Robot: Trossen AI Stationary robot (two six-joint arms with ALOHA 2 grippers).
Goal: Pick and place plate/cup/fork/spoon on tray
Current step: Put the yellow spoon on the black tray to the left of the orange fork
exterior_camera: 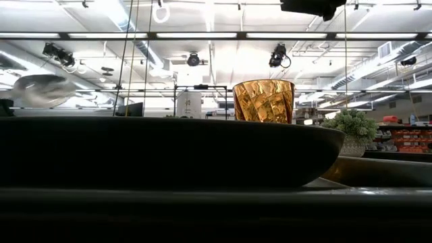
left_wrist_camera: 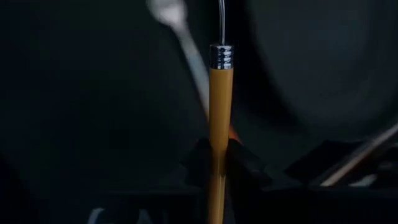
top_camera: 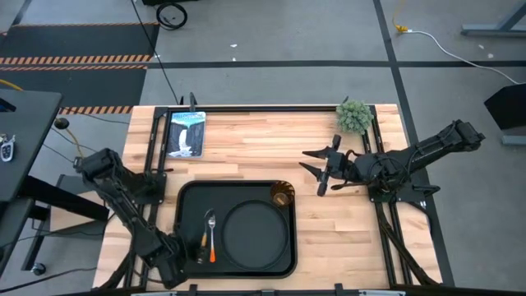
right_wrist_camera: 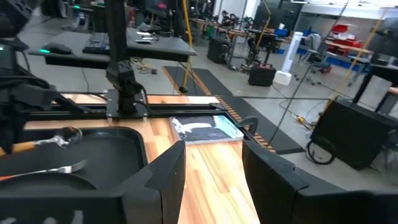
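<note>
My left gripper should lower about 1 cm to lay the spoon (top_camera: 201, 245) beside the fork (top_camera: 213, 251) before opening: the spoon is still held just above the tray.
The black tray (top_camera: 187, 205) lies at the table's near middle. The round black plate (top_camera: 255, 233) rests flat in its right part, and the amber cup (top_camera: 282, 194) stands upright at its far right corner. The red-handled fork (top_camera: 213, 247) lies in the tray's left part, left of the plate. My left gripper (top_camera: 194, 253), at the tray's near left corner, is shut on the yellow-handled spoon (left_wrist_camera: 220, 93). My right gripper (top_camera: 316, 173) hangs open and empty over the bare table, right of the cup. The low view shows the plate (exterior_camera: 169, 152) and the cup (exterior_camera: 263, 101). My left gripper pinches the spoon's yellow-orange handle (left_wrist_camera: 219, 146) between its two fingers (left_wrist_camera: 198, 163), well back from the chrome collar. The fingers come from the tray's near side and lie along the spoon. The bowl end (right_wrist_camera: 65, 135) points to the far side, low over the tray; whether it touches the tray I cannot tell.
A picture book (top_camera: 186, 133) lies at the table's far left. A small potted plant (top_camera: 354, 115) stands at the far right. Bare wood (top_camera: 345, 238) lies right of the tray. Black frame rails run along the table's left and right sides.
</note>
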